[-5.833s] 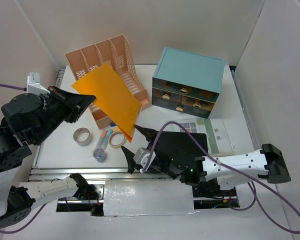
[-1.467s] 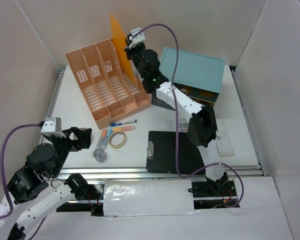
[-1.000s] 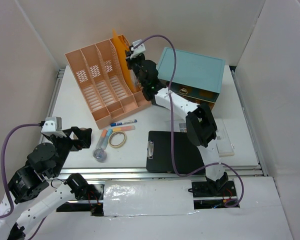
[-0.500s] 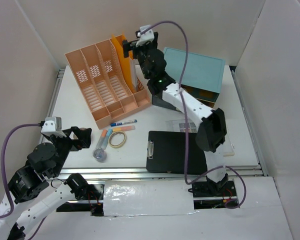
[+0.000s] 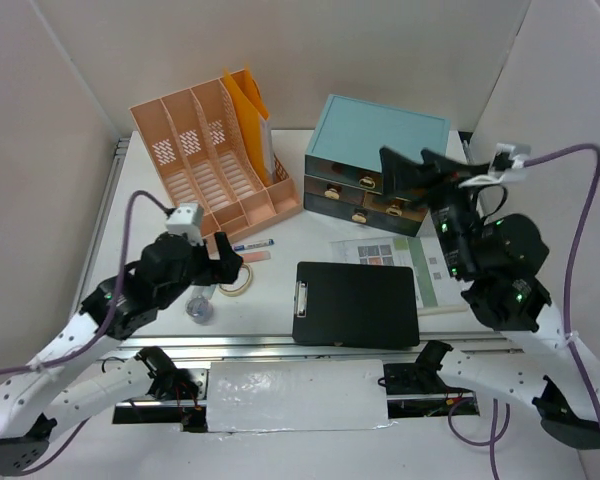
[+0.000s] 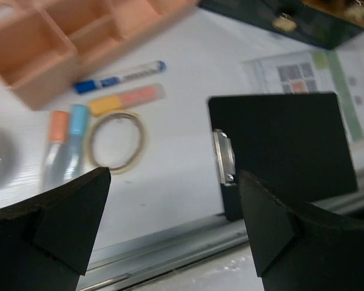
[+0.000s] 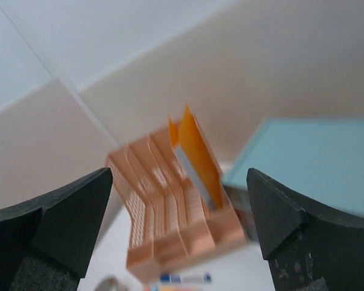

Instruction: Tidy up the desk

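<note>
The clipboard needs a long edge free for handover to the right gripper, so the robot's left gripper needs to reach the clipboard (image 5: 355, 303) and grab its metal clip (image 5: 301, 299).
The desk (image 5: 145, 190) is a white tabletop between white walls. On it lie a black clipboard (image 5: 355, 303), a printed sheet (image 5: 435, 270), a tape ring (image 5: 235, 281), a blue marker (image 5: 250, 243) and a highlighter (image 5: 257, 258). An orange folder (image 5: 244, 98) stands in the right slot of the pink organizer (image 5: 205, 160). My left gripper (image 5: 220, 262) hangs open and empty above the tape ring (image 6: 116, 140), left of the clipboard (image 6: 285, 151). My right gripper (image 5: 417, 165) is open and empty, raised in front of the teal cabinet (image 5: 380, 150) and facing the folder (image 7: 200, 151).
A small clear bottle (image 5: 198, 308) lies near the front rail (image 5: 250, 345). Two capped tubes (image 6: 64, 148) lie left of the tape ring. The organizer (image 7: 164, 212) stands at the back left, the cabinet (image 7: 315, 151) at the back right.
My right gripper opened, left the orange folder in the organizer's right slot and drew back to the right. My left arm reached forward over the tape ring.
</note>
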